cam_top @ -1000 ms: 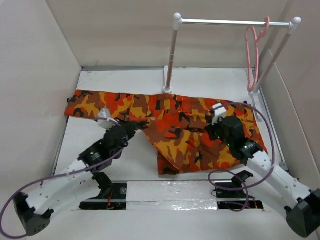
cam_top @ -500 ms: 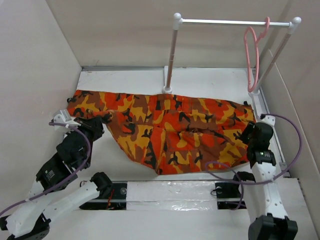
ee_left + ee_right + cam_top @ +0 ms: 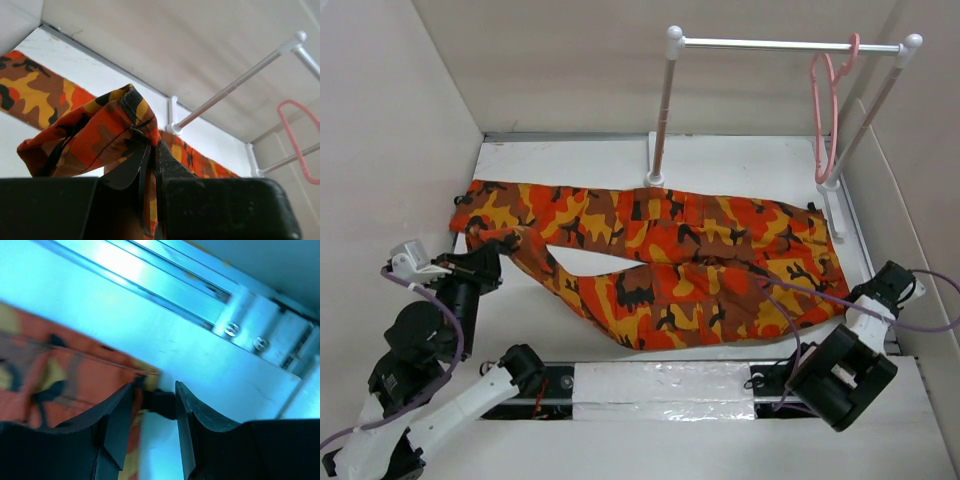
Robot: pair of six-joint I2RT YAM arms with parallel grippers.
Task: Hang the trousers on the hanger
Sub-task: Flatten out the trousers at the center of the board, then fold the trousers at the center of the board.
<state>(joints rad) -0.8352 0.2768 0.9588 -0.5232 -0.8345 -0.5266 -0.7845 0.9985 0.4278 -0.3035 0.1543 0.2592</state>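
I will grab the trousers' near waist corner [image 3: 840,306] with my right gripper next, to fold the near leg over the far leg for the hanger [image 3: 825,110].
The camouflage trousers [image 3: 670,255] lie flat across the table, waist to the right and legs to the left. The two legs are spread apart. My left gripper [image 3: 488,260] is shut on the end of the near leg and holds it lifted; the left wrist view shows the fabric [image 3: 95,135] pinched in the gripper [image 3: 152,146]. My right gripper [image 3: 893,283] is open at the table's right edge, just off the waist corner. In the right wrist view the gripper [image 3: 154,390] has a small black piece [image 3: 162,403] between its jaws, beside the trousers [image 3: 60,370]. The pink hanger [image 3: 825,110] hangs on the rail's right end.
The white-and-silver rail stand [image 3: 665,100] stands at the back, its feet touching the far edge of the trousers. The hanger [image 3: 295,142] and the rail [image 3: 235,82] also show in the left wrist view. Cardboard walls close in the table on the left, back and right.
My left gripper has pulled the near trouser leg to the left, spreading the legs apart. My right gripper has moved off the trousers to the right edge of the table.
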